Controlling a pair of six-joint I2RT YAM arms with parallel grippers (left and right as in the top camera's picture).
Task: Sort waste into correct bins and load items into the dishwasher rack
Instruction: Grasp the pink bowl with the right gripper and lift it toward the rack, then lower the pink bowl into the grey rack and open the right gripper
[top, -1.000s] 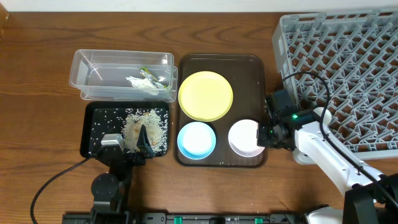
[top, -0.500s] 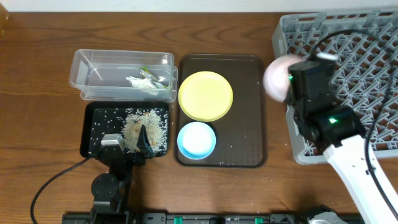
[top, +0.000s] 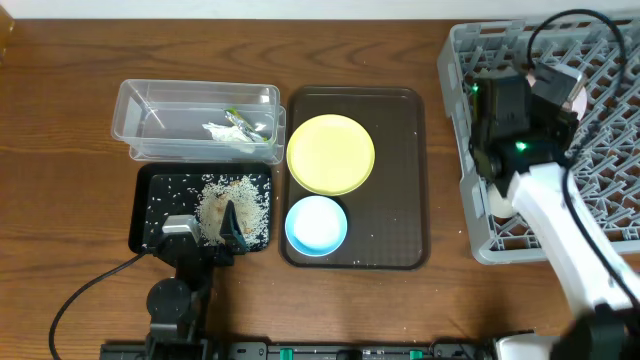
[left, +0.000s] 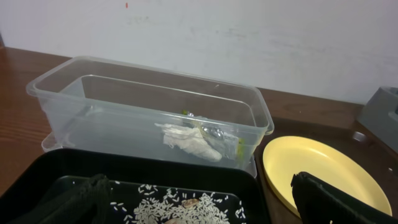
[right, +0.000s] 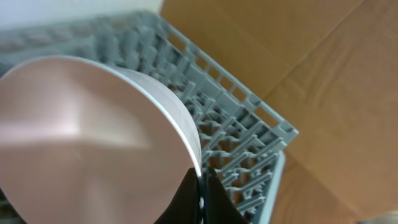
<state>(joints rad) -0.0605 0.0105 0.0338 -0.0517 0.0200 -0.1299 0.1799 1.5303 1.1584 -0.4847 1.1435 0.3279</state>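
Note:
My right gripper should hold the pink bowl and lower it about 8 cm before letting go, so that its lower edge sits among the grey rack wires; its rim is still well above them.
My right gripper (right: 200, 186) is shut on the rim of the pink bowl (right: 81, 137) and holds it tilted over the grey dishwasher rack (right: 224, 106). From overhead the bowl (top: 577, 92) peeks out past that gripper (top: 556, 100) above the rack (top: 600, 50). The yellow plate (top: 330, 153) and light blue bowl (top: 316, 224) sit on the brown tray (top: 400, 220). My left gripper (top: 215, 228) is open and empty, low over the rice (top: 240, 200) in the black tray (top: 150, 200). The clear tub (top: 150, 100) holds paper scraps (top: 225, 133) and the wrapper (top: 240, 120). The white cup is partly in view in the rack; chopsticks are out of view.
The left wrist view shows the clear tub (left: 124, 74) with paper scraps (left: 189, 140) straight ahead, rice (left: 186, 208) between my fingers and the yellow plate (left: 311, 162) to the right. Bare wooden table surrounds the containers. A cable trails from the left arm.
The right gripper lifted the pink bowl off the brown tray and carried it up and to the right, over the rack. The left arm has not moved.

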